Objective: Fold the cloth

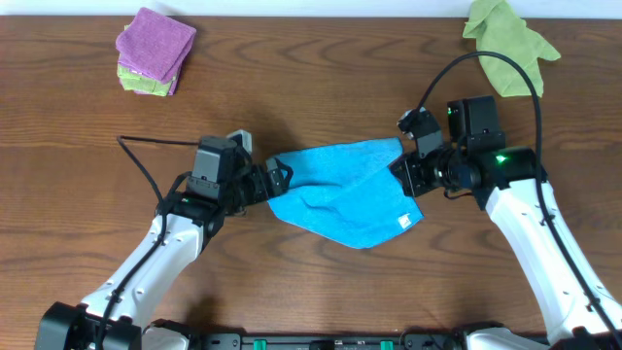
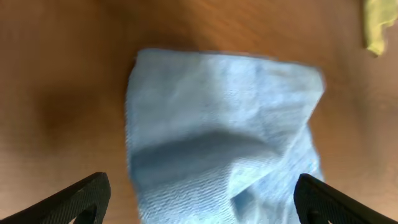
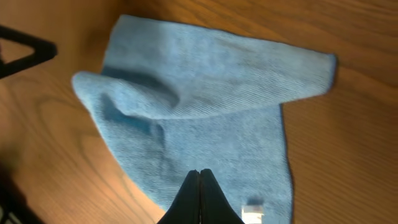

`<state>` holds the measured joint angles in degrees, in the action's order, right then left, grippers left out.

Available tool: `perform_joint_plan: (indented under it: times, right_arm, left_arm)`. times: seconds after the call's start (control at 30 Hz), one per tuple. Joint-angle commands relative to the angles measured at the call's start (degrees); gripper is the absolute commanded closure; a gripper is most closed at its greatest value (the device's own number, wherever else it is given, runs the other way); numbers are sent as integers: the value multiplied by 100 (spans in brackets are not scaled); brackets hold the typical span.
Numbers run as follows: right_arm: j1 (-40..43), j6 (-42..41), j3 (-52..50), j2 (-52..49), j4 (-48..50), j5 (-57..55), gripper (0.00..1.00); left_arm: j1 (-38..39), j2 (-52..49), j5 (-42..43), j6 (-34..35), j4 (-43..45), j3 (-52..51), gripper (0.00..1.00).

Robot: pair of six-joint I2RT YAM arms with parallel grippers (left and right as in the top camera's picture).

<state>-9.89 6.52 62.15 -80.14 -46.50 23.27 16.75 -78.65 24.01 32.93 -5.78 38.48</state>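
Observation:
I will next close my left gripper, press it down on the sky-blue cloth near the back corner (image 1: 282, 158) farthest from the tag (image 1: 404, 221), and slide it outward. That will spread the cloth for folding.
The sky-blue cloth (image 1: 340, 194) lies rumpled on the wooden table between my two arms, with a raised fold across its middle and a small white tag (image 1: 404, 221) near its right front corner. My left gripper (image 1: 275, 181) is open wide at the cloth's left edge; in the left wrist view its fingers (image 2: 202, 186) stand either side of the cloth (image 2: 217, 137). My right gripper (image 1: 406, 175) is at the cloth's right edge. In the right wrist view its fingers (image 3: 200, 171) are pressed together over the cloth (image 3: 205, 93), beside the tag (image 3: 252, 211), with nothing visibly between them.
A purple folded cloth (image 1: 155, 44) sits on an olive-green one (image 1: 146, 83) at the back left. A loose green cloth (image 1: 505, 39) lies at the back right, and it also shows in the left wrist view (image 2: 379, 25).

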Motion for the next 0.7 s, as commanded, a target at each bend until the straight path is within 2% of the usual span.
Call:
perform_joint_plan:
  times: [0.0, 0.07, 0.23, 0.3, 0.33, 0.37, 0.4, 0.43, 0.53, 0.57, 0.63, 0.67]
  right_arm:
    - [-37, 81, 72, -118, -44, -404, 98]
    - [42, -55, 72, -302, -20, -396, 99]
    - [70, -90, 72, -684, 39, -66, 99]
    - [70, -90, 72, -693, 96, -33, 99]
    - [72, -92, 74, -684, 118, -35, 99]
    - [79, -90, 74, -671, 146, -44, 99]
    - [107, -90, 74, -660, 162, -57, 99]
    - [149, -92, 74, -649, 175, -57, 99]
    - [350, -184, 74, -599, 216, -57, 99]
    - [450, -181, 76, -566, 221, -52, 99]
    - [688, -177, 76, -446, 173, -55, 99]
    - [802, -177, 76, -361, 149, -55, 99]
  left_arm:
    - [-11, -42, -59, -142, -389, 79, 4]
    - [-26, -42, -68, -170, -254, 79, 4]
    - [-46, -144, -527, -70, 1088, 81, 5]
    - [-61, -330, -444, 116, 1335, 116, 36]
    - [-61, -459, -450, 186, 1333, 155, 54]
    - [-61, -614, -433, 245, 1333, 201, 78]
    - [-57, -813, -341, 328, 1335, 289, 90]
    - [-57, -935, -245, 328, 1333, 367, 94]
    - [-61, -1209, 42, 304, 1290, 601, 89]
    - [-68, -1220, 63, 302, 1222, 619, 94]
    - [-72, -1220, 46, 258, 1139, 616, 94]
    - [-79, -1196, 175, 452, 1093, 616, 94]
